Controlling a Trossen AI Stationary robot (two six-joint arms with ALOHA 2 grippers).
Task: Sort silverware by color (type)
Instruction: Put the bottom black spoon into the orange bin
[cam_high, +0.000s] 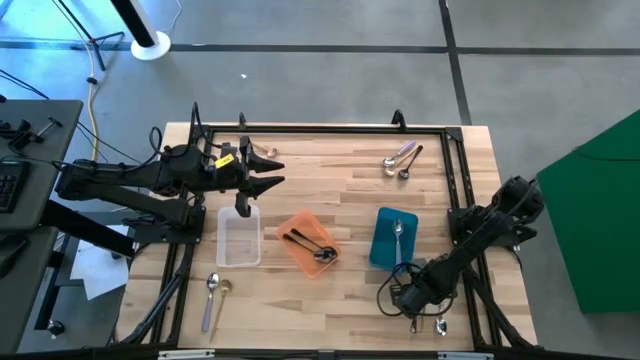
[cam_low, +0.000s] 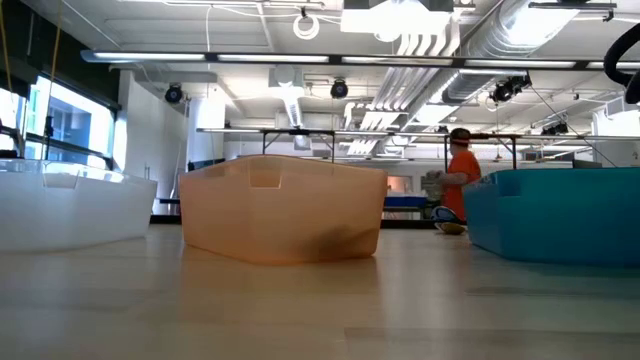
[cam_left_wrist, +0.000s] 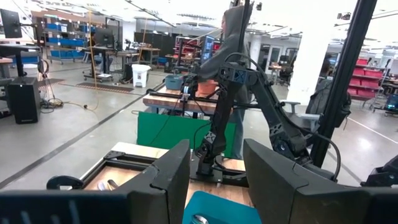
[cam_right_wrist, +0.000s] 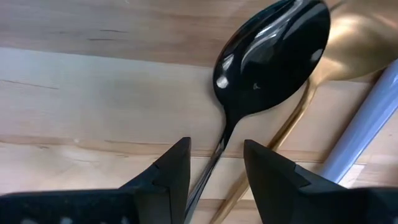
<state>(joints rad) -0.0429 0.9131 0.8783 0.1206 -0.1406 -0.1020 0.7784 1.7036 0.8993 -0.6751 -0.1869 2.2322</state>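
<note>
My right gripper should close on the black spoon now, since the black spoon's thin handle (cam_right_wrist: 214, 163) runs between both low fingers and the gold spoon is outside them.
My right gripper (cam_right_wrist: 216, 149) is open and low over the table's near right edge (cam_high: 428, 316). Its fingers stand on either side of a black spoon's thin handle (cam_right_wrist: 214, 163), just behind the bowl (cam_right_wrist: 273, 56). The spoon lies flat on the wood beside a gold spoon (cam_right_wrist: 357, 37) and a lilac handle (cam_right_wrist: 367, 124). My left gripper (cam_high: 262, 172) is open and raised over the far left of the table, holding nothing. The orange tray (cam_high: 308, 243) contains black spoons. A silver spoon (cam_high: 398, 232) lies in the blue tray (cam_high: 380, 250).
A clear tray (cam_high: 238, 235) sits on the left. More spoons lie near the far edge (cam_high: 402, 160) and the near left edge (cam_high: 214, 292). A black frame (cam_high: 455, 170) rims the table. In the low view a person (cam_low: 462, 180) stands in the room beyond.
</note>
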